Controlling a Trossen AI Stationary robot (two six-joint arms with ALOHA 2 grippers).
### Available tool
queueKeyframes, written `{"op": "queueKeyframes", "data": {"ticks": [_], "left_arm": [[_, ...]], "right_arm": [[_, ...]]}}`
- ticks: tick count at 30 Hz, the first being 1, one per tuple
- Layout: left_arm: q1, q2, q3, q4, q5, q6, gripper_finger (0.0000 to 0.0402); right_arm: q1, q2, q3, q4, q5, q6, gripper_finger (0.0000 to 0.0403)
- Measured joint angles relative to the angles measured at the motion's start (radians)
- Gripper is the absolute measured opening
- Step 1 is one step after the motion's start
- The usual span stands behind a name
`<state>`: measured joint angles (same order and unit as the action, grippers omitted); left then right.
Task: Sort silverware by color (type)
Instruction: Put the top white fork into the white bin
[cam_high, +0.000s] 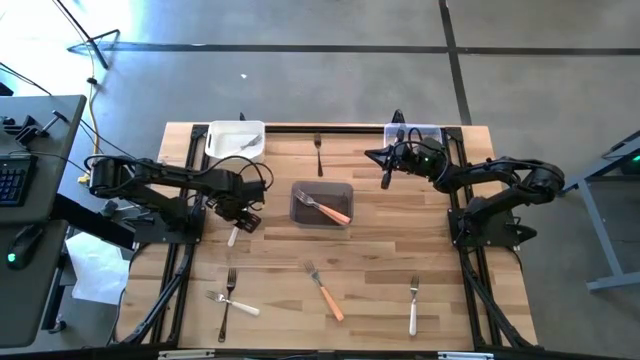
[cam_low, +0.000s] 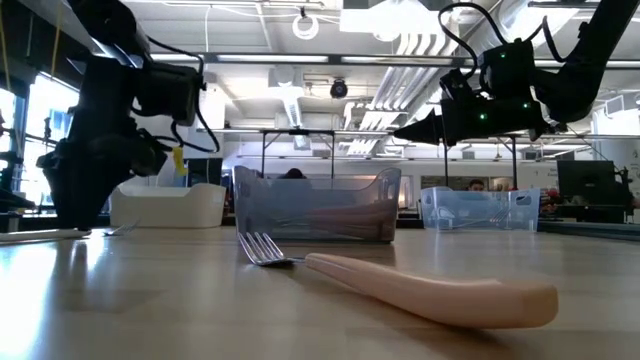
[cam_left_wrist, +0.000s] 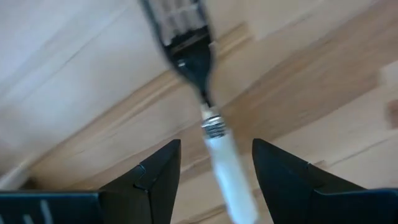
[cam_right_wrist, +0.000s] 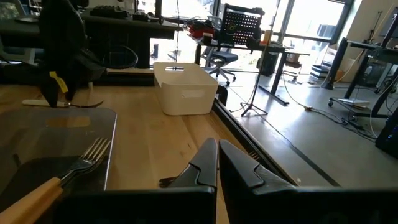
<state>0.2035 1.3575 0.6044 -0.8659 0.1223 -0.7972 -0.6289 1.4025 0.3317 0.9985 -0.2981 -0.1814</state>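
Observation:
My left gripper grabs the white-handled fork (cam_left_wrist: 196, 68) by its white handle (cam_left_wrist: 227, 168) next, to sort the silverware by colour.
My left gripper (cam_left_wrist: 216, 146) (cam_high: 240, 218) is open and low over the table's left part. Its fingers stand on either side of a white-handled fork (cam_left_wrist: 222, 163) (cam_high: 233, 238), which lies flat on the wood and touches neither finger. My right gripper (cam_right_wrist: 217, 163) (cam_high: 385, 172) is shut and empty, raised above the table beside the clear tub (cam_high: 415, 134). A black-handled fork (cam_high: 318, 152) lies near the far edge. An orange-handled fork (cam_high: 330, 210) rests in the dark centre tub (cam_high: 321, 190).
A white tub (cam_high: 235, 140) at the far left holds a fork. Near the front edge lie a white-handled fork crossed with a dark one (cam_high: 228, 300), an orange-handled fork (cam_high: 326, 290) (cam_low: 400, 282) and another white-handled fork (cam_high: 413, 305).

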Motion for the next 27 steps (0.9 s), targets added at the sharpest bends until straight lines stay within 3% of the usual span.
{"op": "queueKeyframes", "data": {"ticks": [6,10,19,27], "left_arm": [[0.0,0.0,0.0,0.032,0.004,-0.041,0.0188],[-0.005,0.0,0.0,0.025,-0.046,-0.066,0.0177],[-0.022,-0.003,-0.061,0.068,-0.057,-0.076,0.0098],[0.033,0.001,0.02,0.022,-0.101,0.124,0.0021]], "right_arm": [[0.0,0.0,0.0,0.0,0.0,0.001,0.0],[0.0,0.0,0.0,0.0,0.0,0.001,0.0],[0.0,0.0,0.0,0.0,0.0,0.001,0.0],[0.0,0.0,0.0,0.0,0.0,0.0,0.0]]}}
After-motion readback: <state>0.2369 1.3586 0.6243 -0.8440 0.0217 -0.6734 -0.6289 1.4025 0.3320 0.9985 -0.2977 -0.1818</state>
